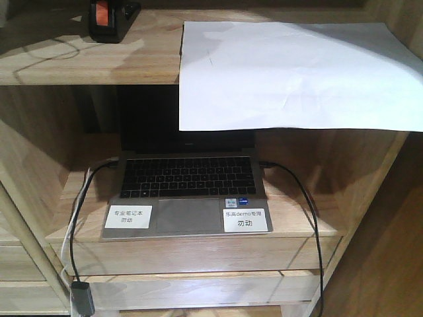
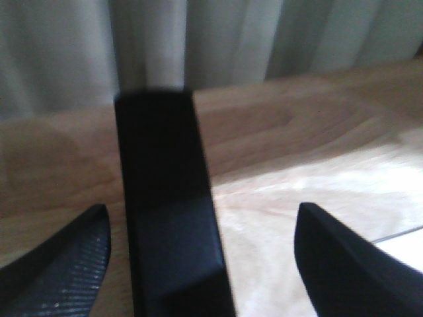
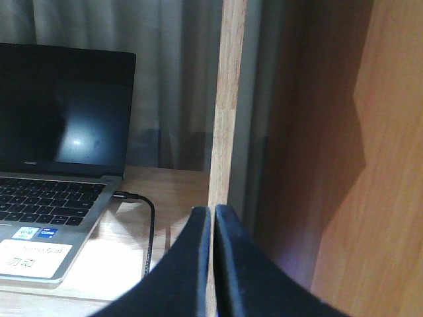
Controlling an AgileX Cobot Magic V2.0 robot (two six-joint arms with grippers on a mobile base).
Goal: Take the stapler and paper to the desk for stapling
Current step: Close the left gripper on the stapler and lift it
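The robot will next bring the black stapler to the desk, and its left gripper will grab the stapler by its long body [image 1: 112, 20] for that.
The black stapler [image 1: 109, 16] with its orange-red patch rests at the far left of the top shelf. To its right lies the white paper [image 1: 291, 72], its front part hanging over the shelf edge. Neither gripper shows in the front view. Seen from the left wrist, the stapler [image 2: 165, 198] stands between the wide-apart fingers of my left gripper [image 2: 201, 207], nearer the left finger and touching neither. My right gripper [image 3: 212, 210] is shut on nothing, in front of a shelf post. The desk is out of view.
An open laptop [image 1: 188, 191] with two white labels fills the compartment below the top shelf, with black cables [image 1: 307, 205] running off both sides. A vertical wooden post [image 3: 225, 99] and a brown side panel [image 3: 390, 165] stand close to the right gripper. Grey curtains hang behind the shelf.
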